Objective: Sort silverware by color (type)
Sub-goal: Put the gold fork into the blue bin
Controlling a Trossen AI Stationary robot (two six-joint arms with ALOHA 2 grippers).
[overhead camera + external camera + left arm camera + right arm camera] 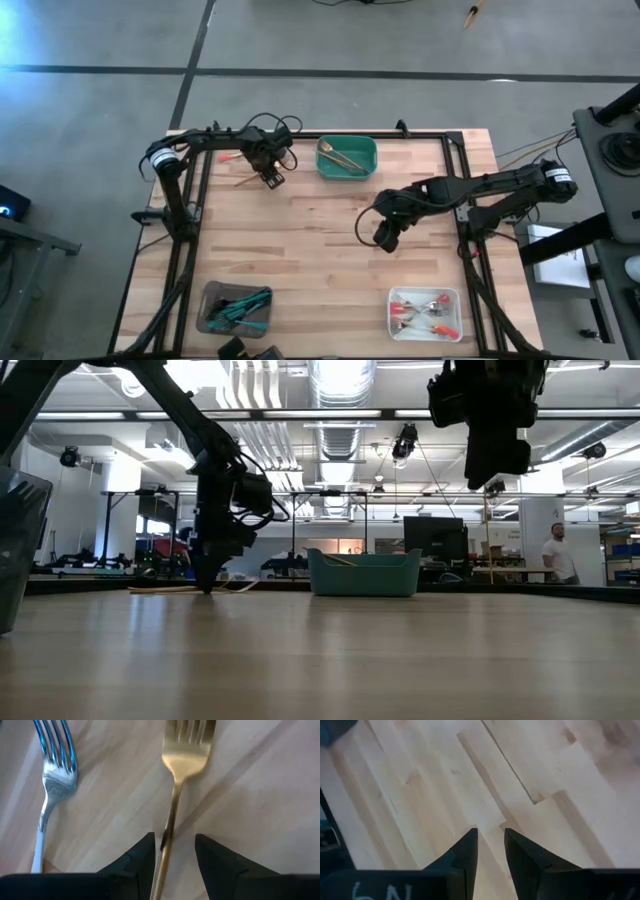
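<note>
The gold silverware needs to be sorted into the green tray, so my left gripper will grab the gold fork's handle [166, 840] next.
A gold fork [176, 795] lies flat on the table, seen also in the high view [246, 182]. My left gripper [174, 851] is open and points down near the table's far left, with one finger on each side of the fork's handle [166, 837]. Beside it lies a silver-headed fork [54, 775], whose red handle [228, 157] shows from above. My right gripper [491, 845] hangs over bare wood mid-table [385, 236], raised high [495, 455], its fingers a narrow gap apart and holding nothing. My left gripper comes from above, pointing down, its fingers across the gold fork's handle, which lies on the table. One fingertip [145, 852] stands close against the handle. Whether it touches, I cannot tell.
A green tray [370, 160] with gold pieces sits at the far edge, right of my left gripper. A grey tray [210, 300] of teal-handled pieces stands near left, and a white tray [395, 300] of red-handled pieces near right. Bare wood lies between them.
</note>
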